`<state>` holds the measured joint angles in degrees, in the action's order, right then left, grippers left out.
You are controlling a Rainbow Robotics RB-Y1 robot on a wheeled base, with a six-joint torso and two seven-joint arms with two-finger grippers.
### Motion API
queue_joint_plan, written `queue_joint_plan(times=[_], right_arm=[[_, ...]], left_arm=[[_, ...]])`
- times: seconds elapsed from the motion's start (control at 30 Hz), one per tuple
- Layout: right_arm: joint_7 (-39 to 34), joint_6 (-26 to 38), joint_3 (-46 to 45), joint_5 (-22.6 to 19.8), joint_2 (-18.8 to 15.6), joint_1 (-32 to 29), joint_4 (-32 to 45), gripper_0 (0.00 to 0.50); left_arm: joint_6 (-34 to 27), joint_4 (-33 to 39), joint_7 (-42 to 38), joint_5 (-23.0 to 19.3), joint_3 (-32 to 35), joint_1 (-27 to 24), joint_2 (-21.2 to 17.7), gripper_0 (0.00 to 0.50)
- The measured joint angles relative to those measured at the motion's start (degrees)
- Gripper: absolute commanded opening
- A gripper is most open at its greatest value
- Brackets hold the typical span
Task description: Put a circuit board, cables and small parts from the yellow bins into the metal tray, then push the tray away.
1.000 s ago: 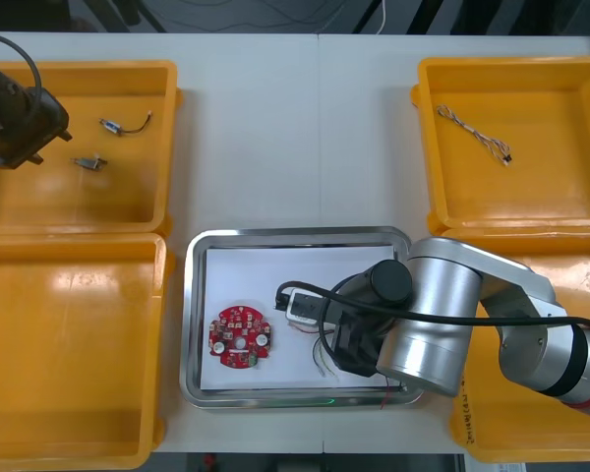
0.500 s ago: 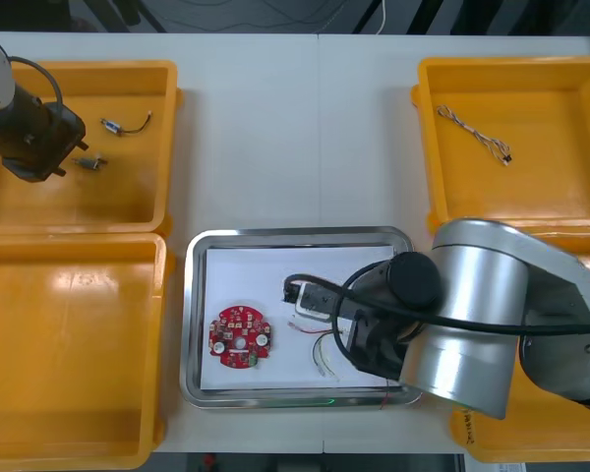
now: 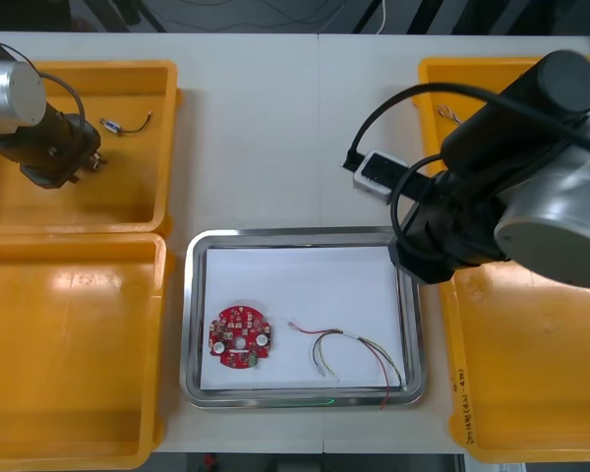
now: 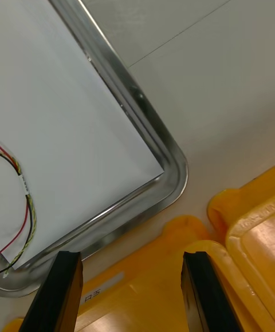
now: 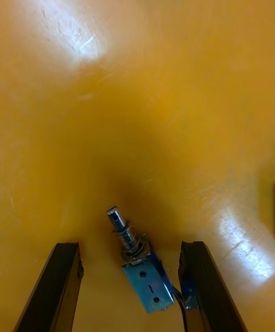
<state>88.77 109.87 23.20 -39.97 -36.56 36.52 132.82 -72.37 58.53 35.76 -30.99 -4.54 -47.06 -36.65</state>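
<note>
I need to grab the small metal part's flat-sided body (image 5: 148, 284) with my left gripper next. The plunger end (image 5: 125, 231) is round and has a spring wrapped around it.
The metal tray (image 3: 192, 324) has a white inside and holds a round red circuit board (image 3: 239, 336) and a red and yellow cable (image 3: 349, 352). My right gripper (image 4: 130, 286) stands open and empty above the tray's corner (image 4: 172, 177), well away from the cable (image 4: 23, 217); that arm (image 3: 492, 197) hangs over the tray's far right corner. My left gripper (image 5: 129, 286) is open low in the far left yellow bin (image 3: 128, 202), with a small metal part (image 5: 137, 263) lying between its fingers. A second small metal part (image 3: 123, 125) lies farther back in that bin.
The far right bin (image 3: 570, 211) holds a thin cable (image 3: 475, 134). The near left bin (image 3: 74, 354) and near right bin (image 3: 531, 393) flank the tray. Bare table (image 3: 295, 138) lies beyond the tray.
My right arm has lifted off the tray and swung back toward the far right, leaving the red and yellow cable in it. My left gripper has moved right onto a small part.
</note>
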Motion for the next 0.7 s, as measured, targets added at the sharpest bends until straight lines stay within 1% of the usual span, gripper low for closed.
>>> queue_joint_plan(times=[0.2, 0.23, 0.27, 0.3, 0.33, 0.37, 0.4, 0.5, 0.7], right_arm=[[0.0, 0.0, -7.09, -3.45, -1.73, 0.81, -2.77, 0.5], [0.0, 0.0, -8.2, -3.81, -1.91, 0.93, -3.63, 0.5], [0.0, 0.0, -9.32, -4.04, -2.05, 1.08, -4.73, 0.5], [0.0, 0.0, -10.45, -4.11, -2.12, 1.29, -5.96, 0.5], [0.0, 0.0, -11.45, -4.13, -2.15, 1.51, -7.05, 0.5], [0.0, 0.0, -12.47, -4.12, -2.15, 1.77, -8.46, 0.5], [0.0, 0.0, -13.42, -4.1, -2.15, 2.09, -9.9, 0.5], [0.0, 0.0, -15.38, -3.32, -2.15, 3.33, -13.8, 0.5], [0.02, 0.0, -16.47, -0.05, -2.16, 6.88, -21.68, 0.5]], left_arm=[[0.02, -0.59, 0.0, 0.56, -0.74, -0.04, 0.24, 0.5], [0.03, -0.59, -0.01, 0.71, -0.79, -0.07, 0.28, 0.424], [0.03, -0.6, -0.01, 0.82, -0.82, -0.09, 0.3, 0.379], [0.03, -0.61, -0.01, 0.93, -0.83, -0.12, 0.32, 0.272], [0.04, -0.63, -0.01, 0.98, -0.84, -0.15, 0.33, 0.116], [0.04, -0.66, -0.01, 1.03, -0.84, -0.2, 0.35, 0.036], [0.05, -0.69, -0.02, 1.04, -0.84, -0.24, 0.37, 0.0], [0.09, -0.75, -0.04, 1.06, -0.84, -0.31, 0.47, 0.0], [0.13, -0.76, -0.1, 1.09, -0.84, -0.34, 0.59, 0.0]])
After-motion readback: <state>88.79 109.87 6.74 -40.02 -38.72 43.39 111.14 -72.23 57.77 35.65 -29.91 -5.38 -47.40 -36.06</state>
